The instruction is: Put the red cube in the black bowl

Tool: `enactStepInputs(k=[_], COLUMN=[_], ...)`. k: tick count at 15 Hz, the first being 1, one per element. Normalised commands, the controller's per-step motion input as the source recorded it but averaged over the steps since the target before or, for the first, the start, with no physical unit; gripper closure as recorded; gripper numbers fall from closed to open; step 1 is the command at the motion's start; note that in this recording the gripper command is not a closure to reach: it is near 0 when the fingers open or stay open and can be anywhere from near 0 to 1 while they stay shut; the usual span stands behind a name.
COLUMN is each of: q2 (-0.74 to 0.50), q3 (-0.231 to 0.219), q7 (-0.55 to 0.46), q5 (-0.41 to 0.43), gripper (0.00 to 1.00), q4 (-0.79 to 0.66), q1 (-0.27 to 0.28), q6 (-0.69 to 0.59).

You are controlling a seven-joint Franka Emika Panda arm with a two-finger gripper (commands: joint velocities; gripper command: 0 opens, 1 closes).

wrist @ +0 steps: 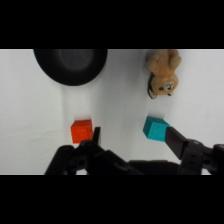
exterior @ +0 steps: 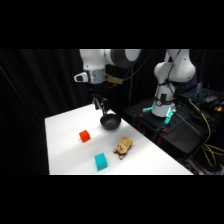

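The red cube (exterior: 84, 135) needs to go in the black bowl (exterior: 110, 121). My gripper should pick up the cube by its opposite sides next.
The red cube (exterior: 84, 135) lies on the white table (exterior: 65, 150), left of and nearer than the black bowl (exterior: 110, 121). My gripper (exterior: 100, 106) hangs in the air above the table's far part, just left of the bowl and well above the cube. In the wrist view the gripper (wrist: 134, 137) is open with nothing between its fingers. There the red cube (wrist: 81, 131) shows just outside the left fingertip (wrist: 96, 134), and the black bowl (wrist: 70, 65) sits beyond it at the top left.
A teal cube (exterior: 101, 161) lies near the table's front edge; in the wrist view this teal cube (wrist: 156, 128) shows by the right finger. A tan plush toy (exterior: 122, 146) lies right of it. Dark equipment and cables stand off the table's right side.
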Motion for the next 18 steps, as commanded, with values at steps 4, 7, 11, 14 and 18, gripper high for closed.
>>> enactStepInputs(k=[4, 7, 11, 14, 18], q2=[0.07, 0.22, 0.25, 0.26, 0.30], q3=[0.001, -0.051, -0.046, 0.012, 0.054], q7=[-0.06, -0.20, -0.38, -0.40, -0.29], q5=[-0.010, -0.083, -0.006, 0.105, 0.132], gripper=[0.00, 0.00, 0.00, 0.00, 0.00], q4=[0.10, 0.31, 0.37, 0.34, 0.29], q1=[-0.038, -0.100, -0.142, -0.123, -0.091], q6=[-0.03, -0.03, 0.03, 0.11, 0.20])
